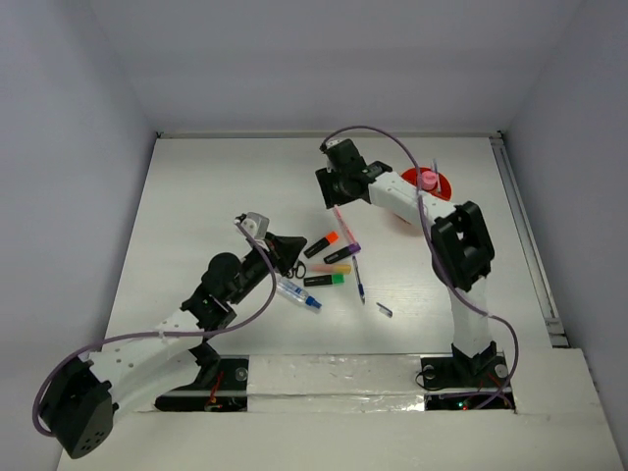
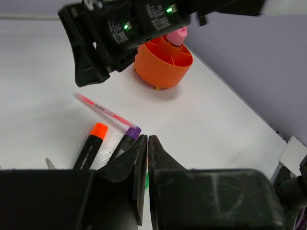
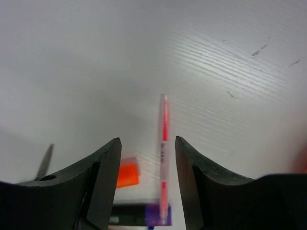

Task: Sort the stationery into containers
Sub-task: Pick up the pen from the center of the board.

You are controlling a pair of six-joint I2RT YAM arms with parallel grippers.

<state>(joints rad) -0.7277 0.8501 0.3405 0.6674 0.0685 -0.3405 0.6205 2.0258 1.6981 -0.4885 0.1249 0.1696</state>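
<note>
The thin pink-red pen [image 1: 339,220] is below my right gripper's open fingers, so it would stay on the tabletop if I lifted now.
A thin pink-red pen [image 1: 339,220] lies on the white table, and my right gripper [image 1: 337,199] hangs open just above its far end. In the right wrist view the pen [image 3: 164,153] runs lengthwise between the open fingers of my right gripper [image 3: 147,140], untouched. Highlighters with orange [image 1: 321,244], purple [image 1: 341,254], yellow-pink [image 1: 334,268] and green [image 1: 324,281] ends lie mid-table. My left gripper [image 1: 294,245] is shut and empty, beside the black scissors [image 1: 294,266]; its tips [image 2: 147,139] sit by the orange highlighter. The orange cup [image 1: 439,196] with a pink knob [image 1: 428,179] stands at the back right.
A blue pen [image 1: 358,278], a white-blue tube [image 1: 299,294] and a small dark piece [image 1: 384,310] lie nearer the arm bases. In the left wrist view the right gripper's body [image 2: 120,33] looms before the orange cup [image 2: 163,64]. Walls enclose the table on three sides.
</note>
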